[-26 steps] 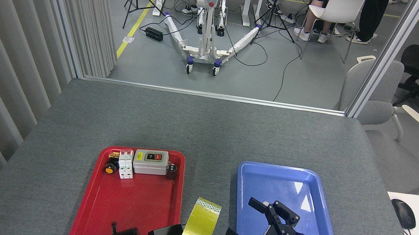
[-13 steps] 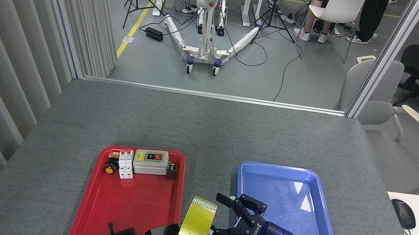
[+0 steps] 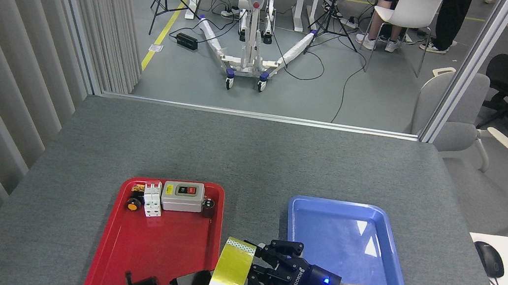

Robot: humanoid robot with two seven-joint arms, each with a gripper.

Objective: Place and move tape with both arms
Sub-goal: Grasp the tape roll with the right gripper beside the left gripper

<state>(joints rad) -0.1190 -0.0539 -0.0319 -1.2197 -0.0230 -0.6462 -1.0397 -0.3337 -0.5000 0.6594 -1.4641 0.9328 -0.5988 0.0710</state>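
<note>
I will grab the yellow tape by its rim (image 3: 247, 266) with my right gripper next. My right gripper can then carry the tape over into the blue tray (image 3: 362, 217).
The tape (image 3: 229, 278), a yellow translucent roll, is held up in the air by my left gripper, between the two trays at the bottom of the head view. My left gripper (image 3: 200, 283) comes in from the bottom edge over the red tray (image 3: 159, 248) and is shut on the roll's left side; one dark finger (image 3: 187, 283) shows, the rest is hidden behind the roll. My right gripper (image 3: 259, 275), black with a blue light, is open, its fingertips spread right against the roll's right face over the left rim of the blue tray (image 3: 362, 217).
The red tray holds a grey switch box (image 3: 183, 196), a white breaker (image 3: 152, 199) and small parts at its far end. A computer mouse (image 3: 489, 258) lies on a white desk at right. Chairs stand beyond the grey table (image 3: 252, 157).
My right gripper has moved left from over the blue tray up to the tape's right face. The left gripper and the tape have shifted slightly left.
</note>
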